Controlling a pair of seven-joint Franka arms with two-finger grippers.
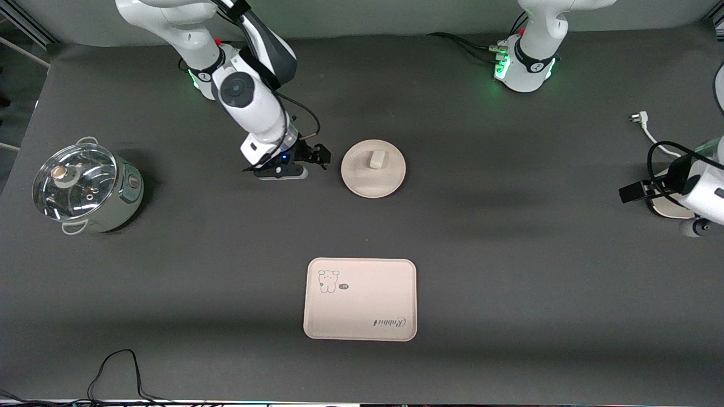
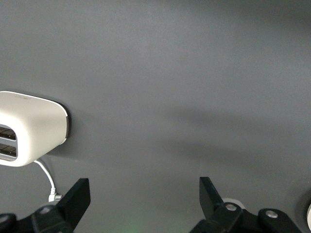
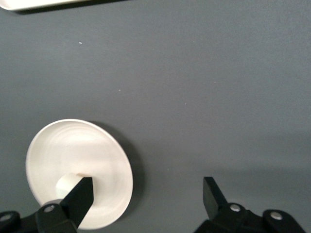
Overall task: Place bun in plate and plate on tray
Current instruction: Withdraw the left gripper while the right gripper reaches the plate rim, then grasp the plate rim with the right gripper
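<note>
Next, my right gripper grips the plate by its rim [image 1: 342, 169] to set the plate with the bun on the tray [image 1: 360, 299].
The bun [image 1: 376, 159] lies in the round cream plate [image 1: 367, 183] near the middle of the table. The tray [image 1: 360, 299] with the animal drawing and "Rabbit" lies nearer to the front camera than the plate. My right gripper [image 1: 317, 157] is open and empty, low beside the plate toward the right arm's end. In the right wrist view the gripper [image 3: 146, 194] is mostly over bare table, with one finger in front of the plate [image 3: 97, 160] and the bun [image 3: 67, 183]. My left gripper [image 1: 636, 191] waits open and empty at the left arm's end, and shows open in the left wrist view [image 2: 145, 196].
A pale green pot with a glass lid [image 1: 85, 186] stands at the right arm's end. A white toaster [image 2: 29, 128] sits by the left gripper, with a white cable and plug [image 1: 642, 121]. A black cable [image 1: 119, 367] lies at the edge nearest the camera. The tray edge [image 3: 43, 4] shows in the right wrist view.
</note>
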